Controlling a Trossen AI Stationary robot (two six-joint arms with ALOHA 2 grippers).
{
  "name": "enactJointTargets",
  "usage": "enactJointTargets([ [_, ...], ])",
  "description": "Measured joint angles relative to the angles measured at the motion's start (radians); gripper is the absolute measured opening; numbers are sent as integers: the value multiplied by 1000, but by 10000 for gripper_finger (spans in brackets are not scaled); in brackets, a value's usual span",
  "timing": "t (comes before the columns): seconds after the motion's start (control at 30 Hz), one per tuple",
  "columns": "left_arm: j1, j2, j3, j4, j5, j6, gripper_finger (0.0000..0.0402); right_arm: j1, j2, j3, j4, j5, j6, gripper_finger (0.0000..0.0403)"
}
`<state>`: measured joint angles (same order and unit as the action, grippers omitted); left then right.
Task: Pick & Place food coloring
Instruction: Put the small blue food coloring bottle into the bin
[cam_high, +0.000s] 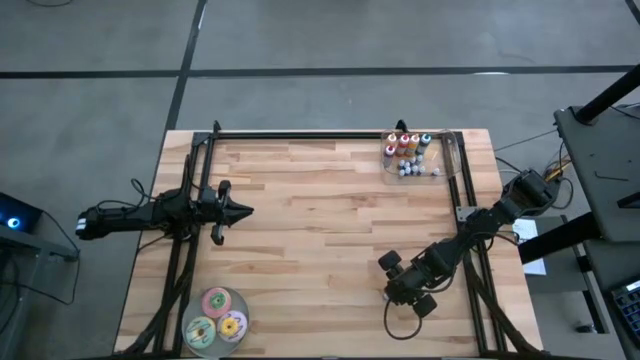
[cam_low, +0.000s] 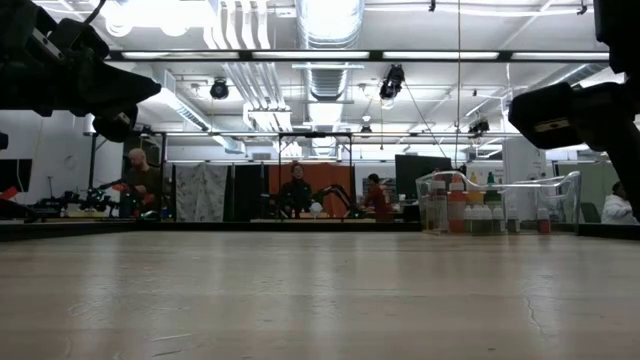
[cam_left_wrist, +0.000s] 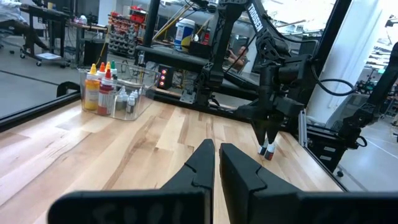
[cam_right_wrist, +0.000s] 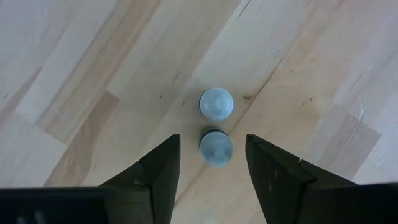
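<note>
I should close my right gripper on the bottle now: its fingers are beside the nearer bottle's pale cap (cam_right_wrist: 216, 149), so they would hold the bottle.
Two tiny food coloring bottles with pale caps stand upright on the wooden table, side by side (cam_right_wrist: 216, 104) (cam_right_wrist: 216, 147), toward its near right part. My right gripper (cam_right_wrist: 211, 142) points steeply down over them, open. Its two fingers flank the nearer bottle with a gap on each side. The left wrist view shows the same pair of bottles (cam_left_wrist: 267, 150) under my right gripper (cam_left_wrist: 268, 138). More food coloring bottles (cam_high: 407, 150) stand in a clear container (cam_high: 440, 160) at the far right corner. My left gripper (cam_high: 240, 211) hovers level at the table's left, shut and holding nothing.
Three flat round discs, pink, green and yellow (cam_high: 215, 318), lie near the front left corner. Black frame rails run along the far edge (cam_high: 330, 134) and down both sides. Bare wood lies across the table's middle (cam_high: 320, 220). People and benches show in the room behind.
</note>
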<state>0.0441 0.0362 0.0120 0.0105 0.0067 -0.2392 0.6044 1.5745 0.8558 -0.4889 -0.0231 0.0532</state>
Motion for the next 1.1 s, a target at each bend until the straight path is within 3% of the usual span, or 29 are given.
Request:
enactJointTargets([
  [0.23, 0, 0, 0, 0, 0, 0, 0, 0, 0, -2, 2, 0, -1, 152],
  [0.8, 0, 0, 0, 0, 0, 0, 0, 0, 0, -2, 3, 0, -9, 59],
  [1.1, 0, 0, 0, 0, 0, 0, 0, -1, -35, 24, -23, 0, -27, 53],
])
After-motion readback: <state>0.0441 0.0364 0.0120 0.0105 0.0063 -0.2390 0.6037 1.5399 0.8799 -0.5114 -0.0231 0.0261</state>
